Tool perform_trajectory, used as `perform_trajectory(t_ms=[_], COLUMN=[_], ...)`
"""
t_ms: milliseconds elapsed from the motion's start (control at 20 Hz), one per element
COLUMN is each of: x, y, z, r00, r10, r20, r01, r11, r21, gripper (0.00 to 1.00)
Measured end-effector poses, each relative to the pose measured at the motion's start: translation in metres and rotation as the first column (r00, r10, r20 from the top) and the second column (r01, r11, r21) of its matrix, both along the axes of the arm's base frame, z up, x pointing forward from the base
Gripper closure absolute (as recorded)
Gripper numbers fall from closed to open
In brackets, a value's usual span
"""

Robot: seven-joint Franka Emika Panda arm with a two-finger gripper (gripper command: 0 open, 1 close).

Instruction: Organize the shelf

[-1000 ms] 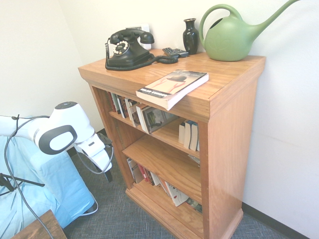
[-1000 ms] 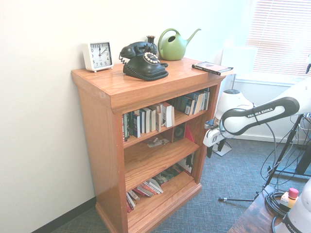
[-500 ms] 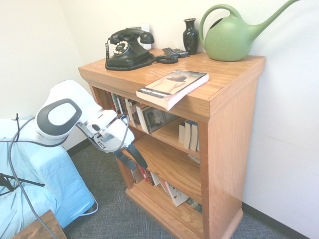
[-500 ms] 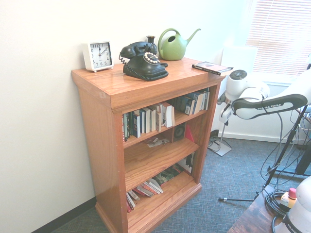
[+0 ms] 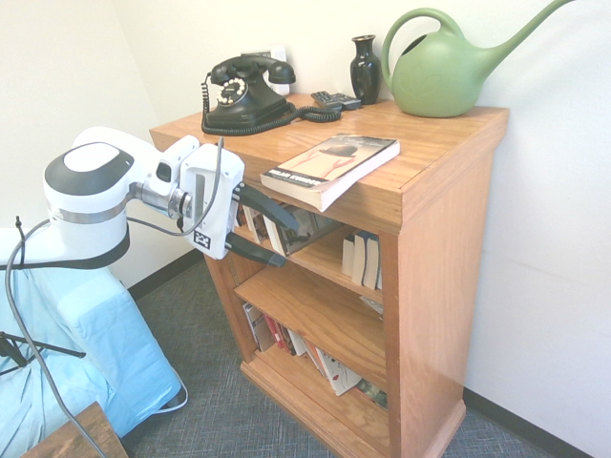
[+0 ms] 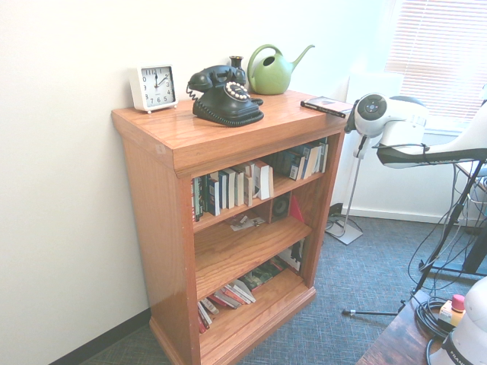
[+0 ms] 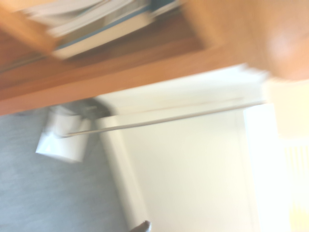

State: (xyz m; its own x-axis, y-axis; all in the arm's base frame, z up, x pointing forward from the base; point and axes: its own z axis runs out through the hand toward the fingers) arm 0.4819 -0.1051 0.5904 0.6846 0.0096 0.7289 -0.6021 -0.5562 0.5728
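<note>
The paperback needs to be grabbed by its spine [image 5: 284, 164] with my gripper next, so it can be filed with the books on the shelf's upper level [image 5: 329, 252].
The oak shelf [image 5: 439, 248] stands against the wall with two tiers of books and a nearly empty one between them; it also shows in the second exterior view [image 6: 160, 220]. A paperback [image 5: 332, 167] lies flat at the top's front edge, overhanging slightly, and appears at the right end of the top as the paperback [image 6: 332, 106]. My gripper [image 5: 289, 241] is open and holds nothing. It points sideways at the shelf's front, level with the top tier of books [image 5: 277, 224]. In the second exterior view only the white wrist [image 6: 379, 118] shows beside the shelf's right end. The blurred wrist view shows the shelf's wood [image 7: 120, 72].
On top stand a black rotary phone [image 5: 243, 95], a dark vase [image 5: 365, 69], a green watering can [image 5: 444, 72], a remote [image 5: 334, 99] and a white clock [image 6: 154, 87]. A blue-covered piece [image 5: 86, 334] sits below the arm. A dark table corner [image 6: 396, 342] is near.
The arm has swung up from about the height of the middle tier to the height of the top tier. The gripper now points sideways at the shelf's front. Nothing on the shelf has moved.
</note>
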Motion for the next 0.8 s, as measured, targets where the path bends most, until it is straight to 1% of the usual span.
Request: perform_trajectory(t_ms=[150,250,450,550,800], x=[0.008,0.013,0.026,0.034,0.053], y=[0.012,0.016,0.022,0.02,0.017], z=[0.01,0.011,0.012,0.016,0.022], r00=[0.999,0.997,0.98,0.975,0.973], r10=[0.047,0.076,0.194,0.219,0.228], r20=[0.012,0.013,0.033,0.04,0.048], r01=[-0.046,-0.074,-0.188,-0.211,-0.218], r11=[0.996,0.992,0.972,0.966,0.963], r21=[-0.077,-0.103,-0.139,-0.148,-0.158], gripper=[0.0,0.0,0.0,0.0,0.0])
